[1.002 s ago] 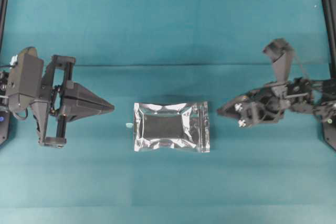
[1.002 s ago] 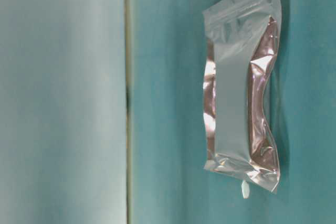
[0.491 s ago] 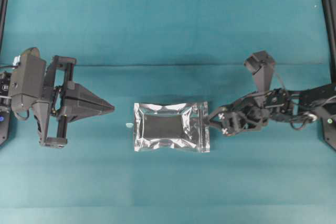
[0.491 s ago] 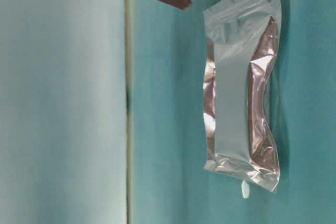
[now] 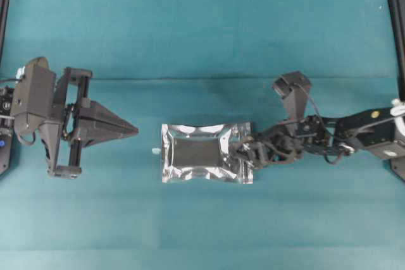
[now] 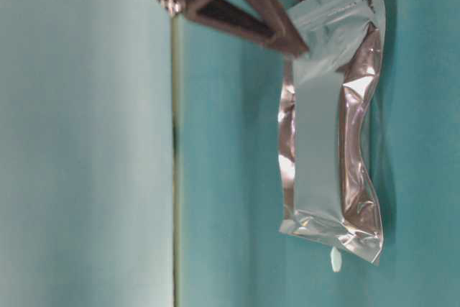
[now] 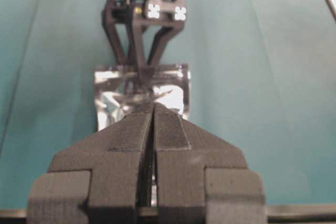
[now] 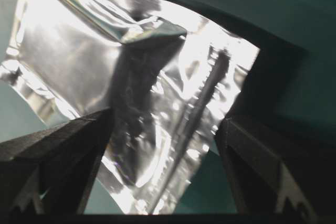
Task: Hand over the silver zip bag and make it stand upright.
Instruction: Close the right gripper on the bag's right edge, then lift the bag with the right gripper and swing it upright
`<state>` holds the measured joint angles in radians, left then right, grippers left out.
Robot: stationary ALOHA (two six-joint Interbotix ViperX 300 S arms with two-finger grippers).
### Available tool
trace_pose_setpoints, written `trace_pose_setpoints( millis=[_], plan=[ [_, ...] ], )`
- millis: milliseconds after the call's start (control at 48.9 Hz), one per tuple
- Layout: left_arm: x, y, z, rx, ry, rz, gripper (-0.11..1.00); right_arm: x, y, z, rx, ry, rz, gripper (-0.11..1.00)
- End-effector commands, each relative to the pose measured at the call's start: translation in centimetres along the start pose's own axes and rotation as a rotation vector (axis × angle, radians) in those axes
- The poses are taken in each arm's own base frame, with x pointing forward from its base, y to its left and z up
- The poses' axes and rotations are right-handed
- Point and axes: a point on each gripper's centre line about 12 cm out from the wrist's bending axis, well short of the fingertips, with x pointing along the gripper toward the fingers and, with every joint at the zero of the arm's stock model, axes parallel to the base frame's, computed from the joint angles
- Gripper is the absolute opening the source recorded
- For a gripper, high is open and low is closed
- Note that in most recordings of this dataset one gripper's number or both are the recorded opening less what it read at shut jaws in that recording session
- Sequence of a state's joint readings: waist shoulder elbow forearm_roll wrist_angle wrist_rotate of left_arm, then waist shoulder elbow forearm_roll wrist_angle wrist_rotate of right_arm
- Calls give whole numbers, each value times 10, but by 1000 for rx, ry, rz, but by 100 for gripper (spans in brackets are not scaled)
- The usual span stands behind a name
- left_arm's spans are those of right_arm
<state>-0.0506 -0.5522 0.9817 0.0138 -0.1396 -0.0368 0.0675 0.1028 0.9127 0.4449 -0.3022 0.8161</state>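
Note:
I will next grab the silver zip bag [image 5: 205, 153] by its zip end [image 5: 243, 153] with my right gripper, to hand it over and stand the bag upright.
The silver zip bag [image 5: 205, 153] lies flat on the teal cloth, mid-table, with its dark panel facing up and its zip strip at the right end. My right gripper [image 5: 245, 150] is open, its fingers low over that zip end. In the right wrist view the crinkled foil and zip strip [image 8: 202, 103] lie between the two spread fingers [image 8: 63, 150], with gaps on both sides. My left gripper [image 5: 131, 130] is shut and empty, pointing at the bag from the left with a gap between. The left wrist view shows its closed tips [image 7: 153, 109] before the bag [image 7: 113, 90].
A tiny pale scrap [image 5: 154, 150] lies against the bag's left edge, also seen as the scrap [image 6: 336, 259] in the table-level view. Black frame rails [image 5: 4, 4] stand at the far left and right edges. Teal cloth [image 5: 202, 42] covers the table.
My right arm has reached left from the table's right side down to the bag's zip end, jaws opening fully. The bag and the left arm have not moved.

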Motion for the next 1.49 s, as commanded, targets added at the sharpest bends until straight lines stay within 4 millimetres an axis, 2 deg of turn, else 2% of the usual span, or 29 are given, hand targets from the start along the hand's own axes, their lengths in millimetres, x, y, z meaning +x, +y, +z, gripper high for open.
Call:
trace_pose_setpoints(
  millis=[0,225,348,491,593,716,777,838,900,1063,1309,1472],
  plan=[
    [0,0,8,4,-18,1,-8,5,11,0,6,-12,32,98],
    [0,2,7,3,-15,5,-8,15,12,-4,11,-13,27,97],
    [0,2,7,3,-14,5,-8,13,12,-4,31,-28,34,97],
    [0,2,7,3,-14,5,-8,11,6,-6,32,-22,17,90],
    [0,2,7,3,-15,5,-8,10,4,-7,28,-12,9,72],
    [0,2,7,3,-14,5,-8,7,8,-6,20,-16,24,35],
    [0,2,8,3,-17,5,-8,4,11,-4,17,-20,35,20],
    [0,2,7,3,-14,5,-8,2,13,-3,12,-23,42,10],
    [0,2,7,3,-15,5,-8,-1,15,-1,2,-25,50,4],
    [0,2,7,2,-14,7,-8,-7,17,4,1,-38,64,-2],
    [0,2,7,2,-14,8,-8,-11,22,9,6,-44,78,-3],
    [0,2,6,2,-12,8,-8,-19,51,23,-53,2,95,-3]
  ],
)
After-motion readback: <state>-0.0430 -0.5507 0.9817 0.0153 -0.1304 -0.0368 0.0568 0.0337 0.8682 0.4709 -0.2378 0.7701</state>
